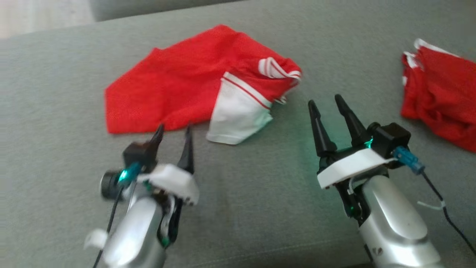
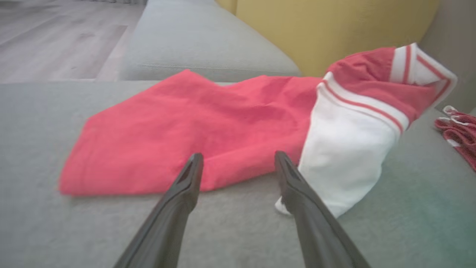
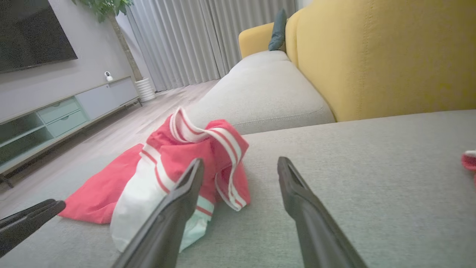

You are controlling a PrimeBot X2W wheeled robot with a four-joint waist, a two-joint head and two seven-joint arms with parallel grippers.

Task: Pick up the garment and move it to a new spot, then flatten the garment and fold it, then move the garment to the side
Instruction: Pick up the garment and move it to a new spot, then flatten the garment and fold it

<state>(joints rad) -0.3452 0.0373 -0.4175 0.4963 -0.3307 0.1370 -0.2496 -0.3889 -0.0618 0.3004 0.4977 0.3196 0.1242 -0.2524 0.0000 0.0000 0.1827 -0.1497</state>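
I will grab the garment (image 1: 180, 85) by its striped end with my right gripper next, because that end lies folded over and bunched up on the cushion and needs to be shaken loose.
The garment (image 1: 178, 85) is red with a white sleeve and red-white striped trim, lying rumpled on the grey sofa seat (image 1: 241, 208). Its body spreads left, and the white sleeve (image 1: 240, 115) folds over at the right. My left gripper (image 1: 174, 131) is open, its tips just at the garment's near hem, nothing between them. In the left wrist view the garment (image 2: 193, 126) lies right beyond my left gripper (image 2: 238, 158). My right gripper (image 1: 328, 102) stands open over bare cushion, to the right of the sleeve. The right wrist view shows the garment (image 3: 167, 175) left of my right gripper (image 3: 240, 163).
A second red and white garment (image 1: 440, 93) lies bunched at the right edge of the seat. A yellow sofa back (image 3: 383, 56) rises behind the cushion. Beyond the seat's left edge are wood floor (image 3: 122, 123) and a TV cabinet (image 3: 63, 111).
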